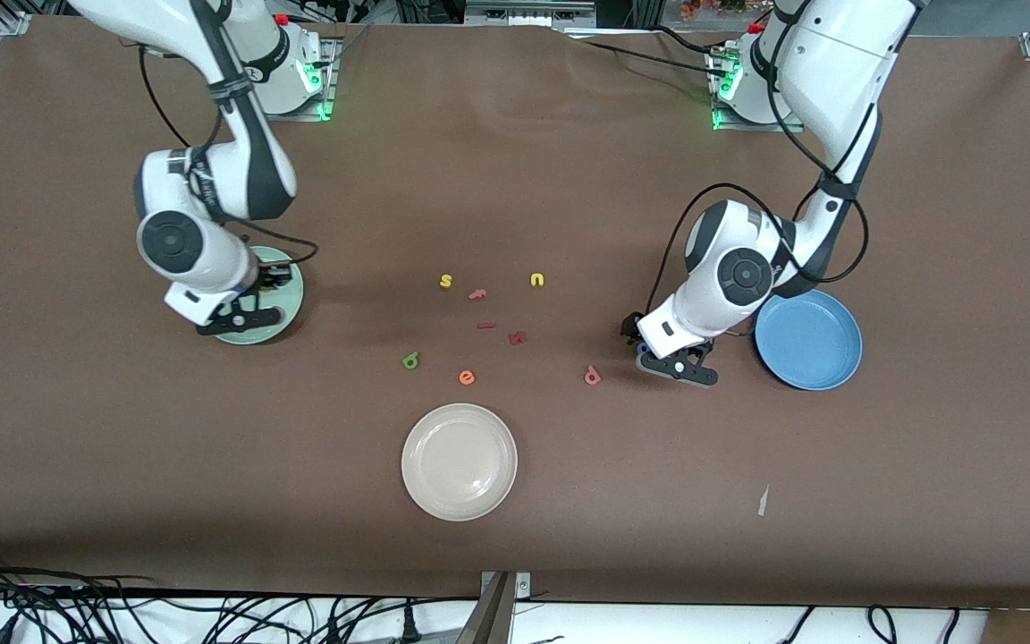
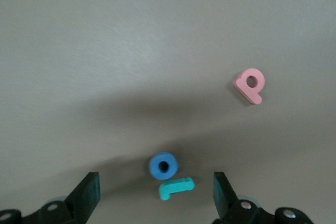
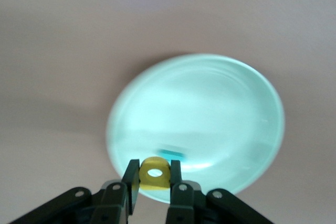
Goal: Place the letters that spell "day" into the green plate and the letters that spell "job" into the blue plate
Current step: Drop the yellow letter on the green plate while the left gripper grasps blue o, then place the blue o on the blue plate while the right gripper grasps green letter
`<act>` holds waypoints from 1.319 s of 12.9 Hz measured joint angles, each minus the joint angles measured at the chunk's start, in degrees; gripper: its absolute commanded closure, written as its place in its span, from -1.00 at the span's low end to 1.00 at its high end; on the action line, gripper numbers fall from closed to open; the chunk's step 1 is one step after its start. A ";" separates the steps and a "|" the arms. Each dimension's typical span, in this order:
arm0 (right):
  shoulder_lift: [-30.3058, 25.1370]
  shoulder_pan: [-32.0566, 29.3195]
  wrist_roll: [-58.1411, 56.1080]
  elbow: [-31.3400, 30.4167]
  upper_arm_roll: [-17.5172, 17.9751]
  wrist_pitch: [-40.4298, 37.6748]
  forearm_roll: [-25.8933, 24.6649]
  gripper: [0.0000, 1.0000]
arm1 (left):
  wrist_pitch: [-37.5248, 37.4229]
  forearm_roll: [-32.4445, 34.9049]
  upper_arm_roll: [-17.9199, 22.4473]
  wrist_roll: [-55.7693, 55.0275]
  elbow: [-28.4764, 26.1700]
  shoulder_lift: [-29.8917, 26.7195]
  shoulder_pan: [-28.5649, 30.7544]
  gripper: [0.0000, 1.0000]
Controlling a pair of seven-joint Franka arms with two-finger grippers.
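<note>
My left gripper lowers, before it closes on the blue "o", since the gripper's fingers still hover above the blue "o".
My right gripper [image 3: 154, 169] is shut on the yellow "a" [image 3: 154, 177] and hangs over the pale green plate [image 3: 210, 103], near its rim. A blurred cyan piece [image 3: 173, 152] lies in that plate. My left gripper [image 2: 156, 183] is open low over the table beside the blue plate [image 1: 808, 340]. The blue "o" [image 2: 163, 165] and the cyan "j" [image 2: 176, 188] lie on the table between its fingers, untouched. The pink "b" [image 2: 250, 85] lies a little way off. The green "d" [image 1: 411, 360] lies near the middle of the table.
A cream plate [image 1: 459, 461] sits nearer the front camera. Yellow "s" [image 1: 445, 281], yellow "u" [image 1: 537, 280], orange "e" [image 1: 467, 377] and dark red letters [image 1: 518, 338] are scattered at the table's middle.
</note>
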 measured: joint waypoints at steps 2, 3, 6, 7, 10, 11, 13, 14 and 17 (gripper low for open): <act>0.58 -0.90 -2.27 -2.74 -1.87 1.90 0.00 0.75 | 0.98 -0.06 -0.01 -1.71 -0.11 0.81 -1.20 -0.89; 0.92 -1.46 -2.97 -4.03 -2.00 3.75 0.00 0.62 | 1.04 -0.06 -0.01 -1.95 -0.15 0.88 -1.52 -0.83; 2.13 -2.57 -3.56 -6.66 -2.01 8.15 0.00 -1.00 | 1.04 -0.06 0.12 -1.99 -0.48 0.98 -1.61 -0.73; 2.32 -2.71 -3.55 -6.81 -2.01 8.35 0.01 -1.00 | 1.04 -0.06 0.23 -1.99 -0.57 1.20 -1.61 -0.72; 1.63 -2.66 -3.33 -4.91 -1.65 5.00 1.42 -1.00 | 2.13 -0.06 0.35 -1.99 -0.59 2.25 -1.60 -0.43; 1.34 -2.56 -2.87 -2.47 -1.16 1.03 2.90 -1.00 | 2.33 -0.06 0.35 -1.99 -0.59 2.56 -1.60 -0.36; 0.73 -2.11 1.06 3.66 0.82 -6.79 5.34 -1.00 | 2.47 -0.06 0.47 -1.99 -0.56 2.87 -1.59 -0.10; 0.52 -1.65 4.33 5.75 2.13 -8.37 6.02 -1.00 | 2.47 -0.06 0.50 -1.99 -0.54 2.87 -1.59 0.02; 0.50 0.78 18.21 7.62 7.15 -8.07 6.99 -1.00 | 2.47 -0.06 0.62 -1.99 -0.49 2.87 -1.58 0.23</act>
